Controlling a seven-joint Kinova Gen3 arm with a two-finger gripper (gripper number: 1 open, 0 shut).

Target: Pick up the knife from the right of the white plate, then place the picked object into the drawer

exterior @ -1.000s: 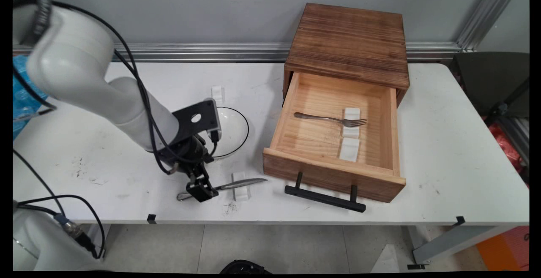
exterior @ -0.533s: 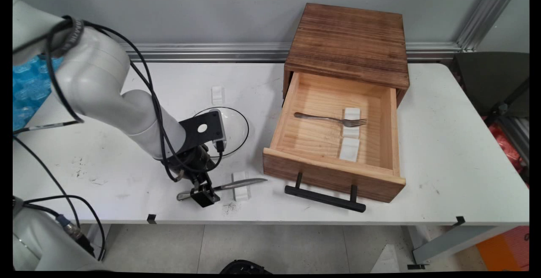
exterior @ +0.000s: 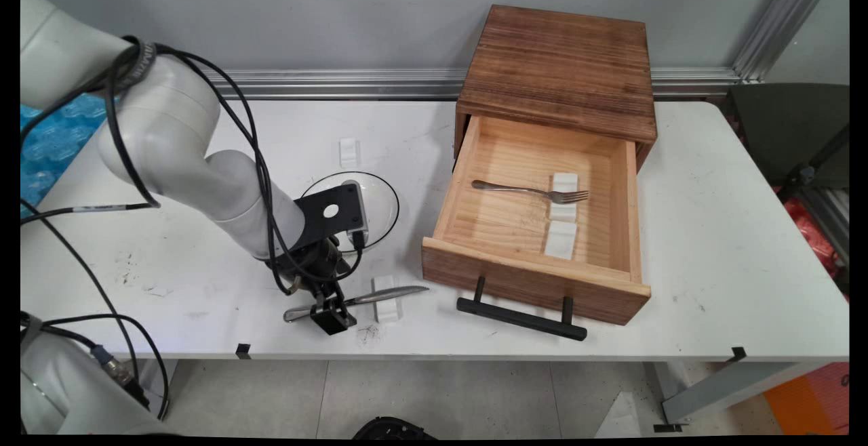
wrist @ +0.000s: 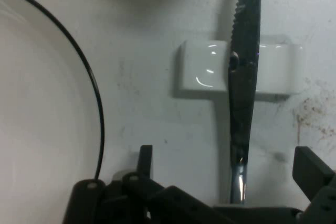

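Observation:
My gripper will next take the metal table knife by its handle [exterior: 300, 313] to put it away in the open drawer.
A table knife [exterior: 383, 293] lies near the table's front edge, its blade resting on a small white block [exterior: 387, 306]. My gripper [exterior: 330, 312] is down at the knife's handle, just left of that block. In the hand view the knife [wrist: 242, 93] runs up the picture across the white block [wrist: 202, 72]. The gripper [wrist: 228, 167] stands open there, one finger [wrist: 145, 160] on each side of the handle and neither touching it. A white plate [exterior: 380, 205] with a dark rim lies just behind the hand.
To the right stands a wooden box [exterior: 559, 66] with its drawer [exterior: 532, 276] pulled out. A fork [exterior: 529, 192] lies in the drawer on a white block [exterior: 563, 185], with a second block [exterior: 561, 239] in front. One more white block [exterior: 348, 151] sits behind the plate.
The hand has come down, settling over the knife's handle. The knife, plate and drawer have not moved.

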